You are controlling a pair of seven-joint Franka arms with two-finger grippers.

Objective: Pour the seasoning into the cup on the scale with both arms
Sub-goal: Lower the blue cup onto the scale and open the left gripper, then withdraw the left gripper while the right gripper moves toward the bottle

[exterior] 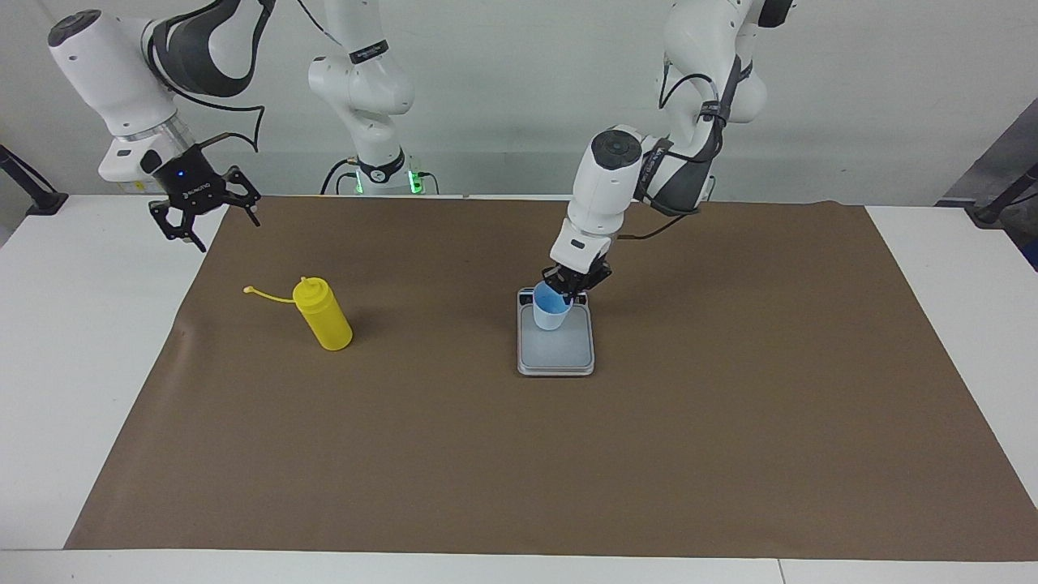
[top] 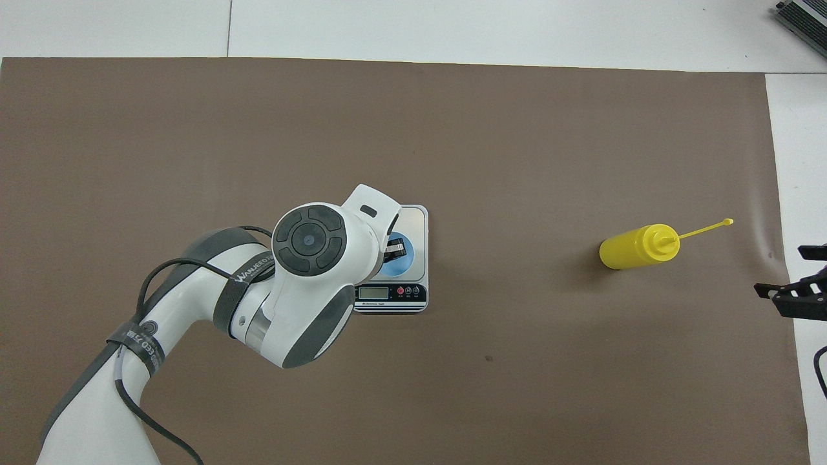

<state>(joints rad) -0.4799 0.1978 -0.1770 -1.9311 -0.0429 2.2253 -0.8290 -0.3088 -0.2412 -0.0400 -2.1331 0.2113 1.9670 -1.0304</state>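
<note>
The light blue cup (top: 398,258) is upright inside the edges of the grey scale's plate and would stay standing, so my left gripper should open.
The light blue cup (exterior: 551,313) (top: 398,258) is over the middle of the grey scale (exterior: 559,355) (top: 417,221). My left gripper (exterior: 568,294) (top: 394,249) comes down from above and is shut on the cup's rim on the left side, as seen in the overhead view. Whether the cup's base touches the plate I cannot tell. The yellow seasoning bottle (exterior: 323,324) (top: 635,247) stands alone toward the right arm's end of the table, its cap strand hanging out to the side. My right gripper (exterior: 203,216) (top: 795,295) waits open in the air over the mat's edge near the bottle.
A brown mat (exterior: 568,454) covers most of the white table (exterior: 73,341). The left arm's elbow and forearm (top: 303,284) hang over the mat and hide part of the scale in the overhead view.
</note>
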